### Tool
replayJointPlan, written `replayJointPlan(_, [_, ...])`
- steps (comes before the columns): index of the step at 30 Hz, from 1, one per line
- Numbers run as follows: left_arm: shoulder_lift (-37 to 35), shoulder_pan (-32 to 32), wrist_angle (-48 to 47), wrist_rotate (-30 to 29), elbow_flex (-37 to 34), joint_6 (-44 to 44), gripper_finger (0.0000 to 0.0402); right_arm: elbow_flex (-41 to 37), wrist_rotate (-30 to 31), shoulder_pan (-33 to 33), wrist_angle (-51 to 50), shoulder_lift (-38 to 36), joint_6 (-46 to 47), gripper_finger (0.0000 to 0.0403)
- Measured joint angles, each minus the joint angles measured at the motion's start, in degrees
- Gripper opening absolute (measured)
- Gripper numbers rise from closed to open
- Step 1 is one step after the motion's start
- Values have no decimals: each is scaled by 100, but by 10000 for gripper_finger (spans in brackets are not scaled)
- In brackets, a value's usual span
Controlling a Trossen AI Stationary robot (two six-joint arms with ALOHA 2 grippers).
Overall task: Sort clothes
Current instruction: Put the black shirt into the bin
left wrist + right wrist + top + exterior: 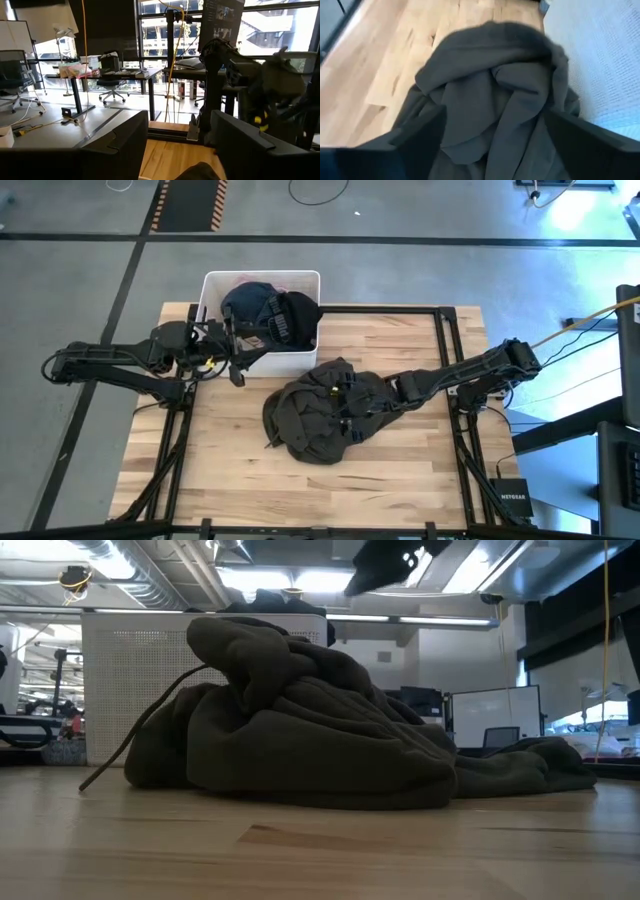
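Observation:
I should next grab the raised fold of the dark olive-grey garment (325,410) with my right gripper. Then the garment can be sorted into the white tub.
A large dark olive-grey garment (325,410) lies bunched in a heap on the middle of the wooden table, also in the low view (300,730). My right gripper (352,408) is open over the heap, its fingers standing on either side of a raised fold (490,100). A white tub (262,277) at the table's far edge holds a navy blue garment (245,305) and a black one (292,315). My left gripper (238,348) is open and empty beside the tub's near left corner. The pale pink and beige-grey garments do not clearly show. My right gripper comes at the olive-grey heap slanting down from the table's right. I cannot tell whether its open fingers (420,137) touch the cloth. My left gripper touches nothing.
A drawstring (130,745) trails from the heap onto the table toward the left. The tub's perforated wall (130,680) stands behind the heap. Black frame rails (445,350) run along the table's sides. Bare wood (230,470) lies near and to the left of the heap.

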Motion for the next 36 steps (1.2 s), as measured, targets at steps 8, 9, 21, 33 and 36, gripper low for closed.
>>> replayJointPlan(8, [0,2,-2,0,0,0,211,0,18,0,93,783,-12,381])
replayJointPlan(9, [0,0,-6,0,0,0,211,0,90,1,156,886,-17,384])
replayJointPlan(21, [0,2,-39,0,0,-2,211,0,-441,4,376,1467,-18,397])
replayJointPlan(33, [0,1,-39,0,0,-7,211,11,-348,0,879,1544,30,397])
replayJointPlan(36, [0,2,-39,0,0,-17,211,11,-347,0,1099,1802,59,397])
